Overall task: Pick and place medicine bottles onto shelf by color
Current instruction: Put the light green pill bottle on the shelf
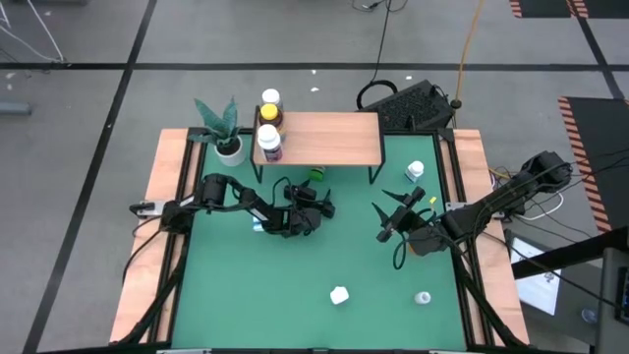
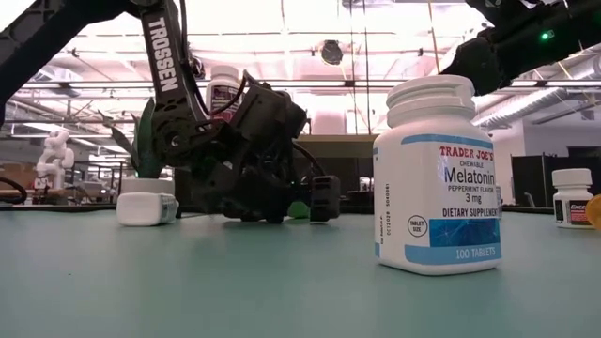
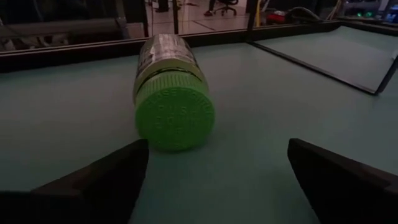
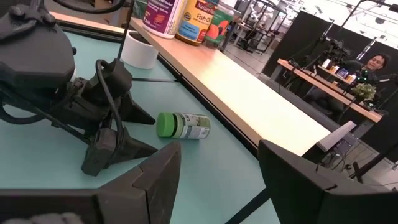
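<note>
The green cap point(image 1: 317, 174) point(image 3: 175, 118) lies beyond my fingers, so closing now would miss. My left gripper should move about 4 cm toward the cap first, then close on it.
A green-capped bottle point(image 1: 316, 174) lies on its side on the green table by the shelf's near edge; it also shows in the left wrist view point(image 3: 173, 93) and the right wrist view point(image 4: 182, 125). My left gripper point(image 1: 319, 196) is open just short of it, cap point(image 3: 175, 118) facing the fingers, which touch nothing. My right gripper point(image 1: 393, 207) is open and empty to the right, pointing at the shelf point(image 1: 319, 138). Three bottles stand on the shelf's left end: white-capped point(image 1: 270, 97), amber with yellow cap point(image 1: 269, 116), and purple-labelled point(image 1: 269, 146).
A potted plant point(image 1: 226, 130) stands left of the shelf. A white bottle point(image 1: 414, 172) stands right of the shelf. A white bottle point(image 1: 339, 294) and a small one point(image 1: 423, 297) stand near the front edge. Another white bottle point(image 2: 146, 208) lies beside my left arm.
</note>
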